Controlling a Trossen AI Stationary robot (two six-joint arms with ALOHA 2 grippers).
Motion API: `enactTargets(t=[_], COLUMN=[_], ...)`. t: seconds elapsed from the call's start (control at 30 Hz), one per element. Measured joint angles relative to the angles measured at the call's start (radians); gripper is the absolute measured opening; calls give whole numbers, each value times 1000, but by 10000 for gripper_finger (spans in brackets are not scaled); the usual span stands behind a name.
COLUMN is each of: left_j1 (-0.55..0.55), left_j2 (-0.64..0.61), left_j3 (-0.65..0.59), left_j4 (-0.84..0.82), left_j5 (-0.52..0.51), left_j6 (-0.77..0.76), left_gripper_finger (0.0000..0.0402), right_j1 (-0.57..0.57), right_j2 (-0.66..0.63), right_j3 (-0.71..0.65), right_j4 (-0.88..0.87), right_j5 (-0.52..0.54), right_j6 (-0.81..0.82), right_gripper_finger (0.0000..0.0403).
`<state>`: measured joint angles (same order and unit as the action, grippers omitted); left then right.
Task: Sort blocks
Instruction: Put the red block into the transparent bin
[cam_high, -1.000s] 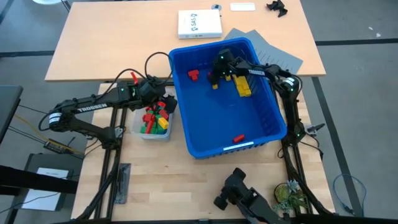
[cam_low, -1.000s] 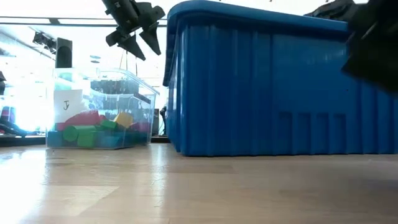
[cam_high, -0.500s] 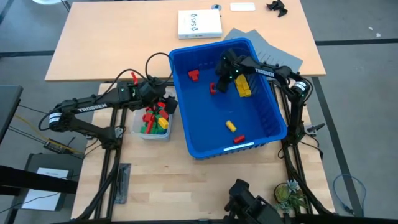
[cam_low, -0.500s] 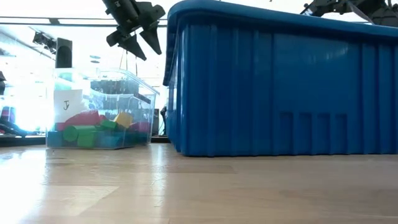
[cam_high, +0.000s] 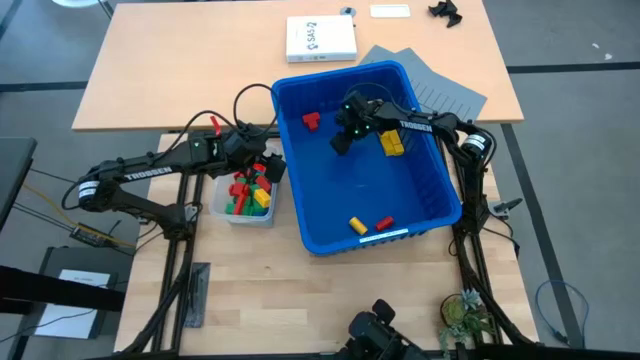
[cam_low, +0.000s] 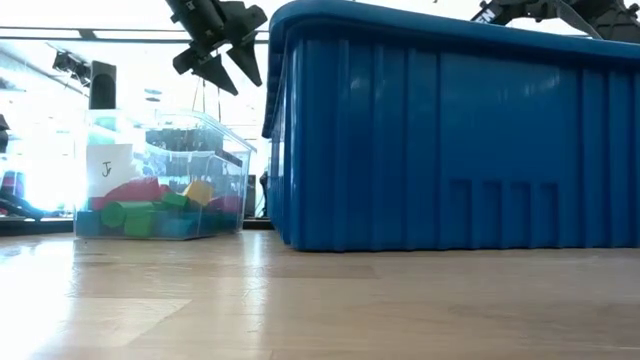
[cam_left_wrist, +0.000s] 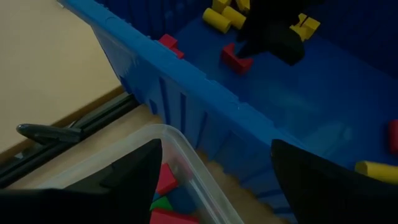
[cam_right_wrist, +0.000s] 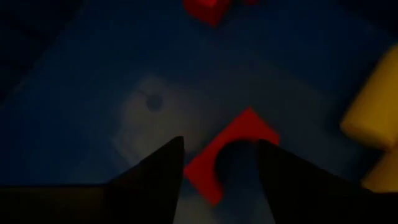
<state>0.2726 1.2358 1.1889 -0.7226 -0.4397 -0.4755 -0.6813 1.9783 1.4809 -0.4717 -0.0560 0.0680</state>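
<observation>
My right gripper's fingers are still above the legs of the red arch-shaped block (cam_right_wrist: 242, 134), so it isn't time to close yet. I should first lower my right gripper.
My right gripper (cam_high: 343, 135) is inside the blue bin (cam_high: 292, 170), open. Its fingers stand on either side of a red arch-shaped block (cam_right_wrist: 242, 134) on the bin floor, and I see no touch. This block also shows in the left wrist view (cam_left_wrist: 235, 58). More blocks lie on the bin floor: a red one (cam_high: 311, 120) at the far left, yellow ones (cam_high: 392, 143) beside the right arm, and a yellow (cam_high: 356, 225) and a red one (cam_high: 384, 222) by the near wall. My left gripper (cam_left_wrist: 214, 180) hangs open over the clear tub (cam_high: 225, 208), which holds several coloured blocks (cam_high: 250, 190).
A white box (cam_high: 320, 38) and grey sheets (cam_high: 440, 90) lie on the far table behind the bin. Cables (cam_high: 250, 100) run by the bin's far left corner. The tub stands close against the bin's left wall.
A yellow block that lay under my right gripper has slid across the bin floor to the near wall. My right gripper has risen a little and shifted over the bin floor, and now stands over the red arch block.
</observation>
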Motion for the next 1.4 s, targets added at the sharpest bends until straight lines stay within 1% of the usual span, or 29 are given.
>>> enactTargets(t=[0.1, 0.17, 0.23, 0.33, 0.47, 0.67, 1.0, 1.17, 1.27, 1.4], left_j1=[0, 0, 0, 0, 0, 1, 0, -5, -25, -75], left_j2=[0, 0, 0, 0, 0, 0, 0, 0, 0, 0], left_j3=[0, 0, 0, 0, 0, 0, 2, 1, 1, 1], left_j4=[1, 0, 1, 1, -1, 18, 25, 47, 104, 230], left_j5=[0, 0, 0, 0, 0, -1, 0, 3, 7, 8], left_j6=[0, 0, 0, 1, 1, 0, 0, 18, 63, 155], left_gripper_finger=[310, 310, 310, 310, 310, 310, 310, 310, 310, 310], right_j1=[14, 18, 21, 22, 22, 25, 28, 42, 52, 71], right_j2=[12, 23, 42, 74, 112, 118, 109, 49, -31, -162], right_j3=[-1, -4, -3, 2, 0, 0, 0, -6, -4, -4], right_j4=[9, -14, 2, 28, 40, 46, 5, -47, -70, -81], right_j5=[50, 87, 112, 103, 120, 117, 102, 67, 10, -75], right_j6=[39, 62, 77, 100, 83, 29, -65, -98, -113, -116], right_gripper_finger=[208, 207, 202, 194, 181, 127, 127, 127, 127, 127])
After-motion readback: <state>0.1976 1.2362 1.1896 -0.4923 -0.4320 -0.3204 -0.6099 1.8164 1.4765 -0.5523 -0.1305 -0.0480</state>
